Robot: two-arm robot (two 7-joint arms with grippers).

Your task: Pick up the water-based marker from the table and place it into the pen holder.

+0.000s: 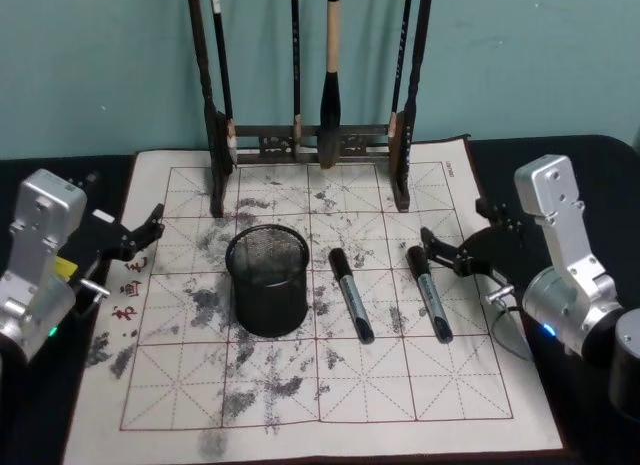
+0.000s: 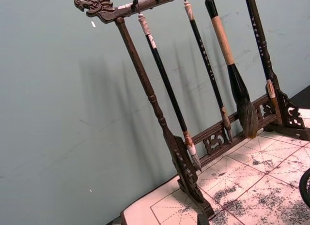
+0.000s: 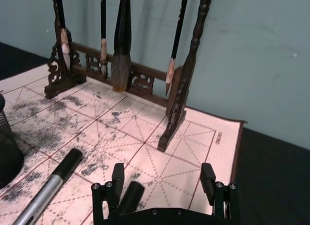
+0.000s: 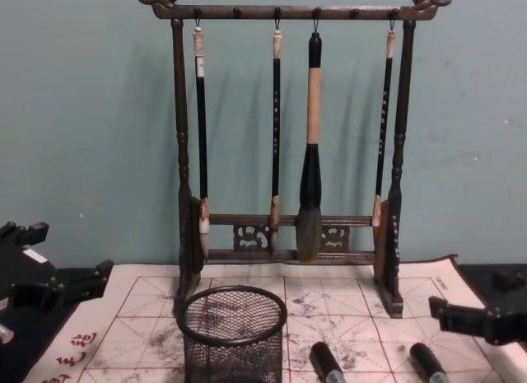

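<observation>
I need to stand the marker in the pen holder, so next I should grab it with my right gripper by the middle of its barrel.
Two black-and-grey water-based markers lie on the cream mat of the table: one just right of the pen holder, the other farther right. The pen holder is a round black mesh cup, standing upright with nothing visible inside. My right gripper is open, low over the cap end of the right-hand marker. In the right wrist view that marker's cap lies between the spread fingers, nearer one of them. My left gripper hangs open at the mat's left edge, holding nothing.
A tall dark wooden brush rack with several hanging brushes stands at the back of the mat, behind the pen holder. The teal wall is close behind it. Open mat lies in front of the markers and the cup.
</observation>
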